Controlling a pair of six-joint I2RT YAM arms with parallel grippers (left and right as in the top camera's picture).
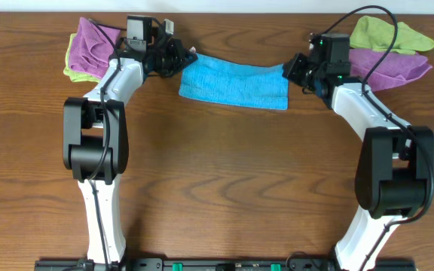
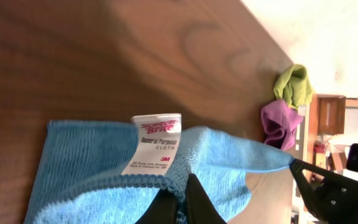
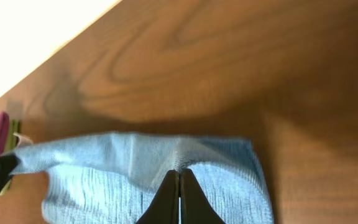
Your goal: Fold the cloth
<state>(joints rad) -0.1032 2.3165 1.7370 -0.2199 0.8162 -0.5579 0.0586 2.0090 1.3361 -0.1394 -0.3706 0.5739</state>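
My right gripper should keep holding the sky-blue cloth and move its pinched edge (image 1: pixel 279 69) about 5 cm back toward my base and about 3 cm down before letting go, because my fingers hold that edge well short of the cloth's near hem (image 1: pixel 247 105).
The sky-blue cloth (image 1: pixel 234 82) hangs stretched between my two grippers at the far middle of the table, doubled over into a band. My left gripper (image 1: pixel 184 59) is shut on its left top edge, beside the white tag (image 2: pixel 155 143); the cloth fills the lower left wrist view (image 2: pixel 104 168). My right gripper (image 1: pixel 287 70) is shut on its right top edge, the fabric puckering at the fingertips (image 3: pixel 179 171). The cloth (image 3: pixel 135 168) drapes below the fingers there.
A purple cloth (image 1: pixel 95 39) on a lime-green cloth (image 1: pixel 74 60) lies at the far left corner. A lime-green cloth (image 1: pixel 386 34) and a purple cloth (image 1: pixel 394 66) lie at the far right. The table's far edge is just behind the grippers.
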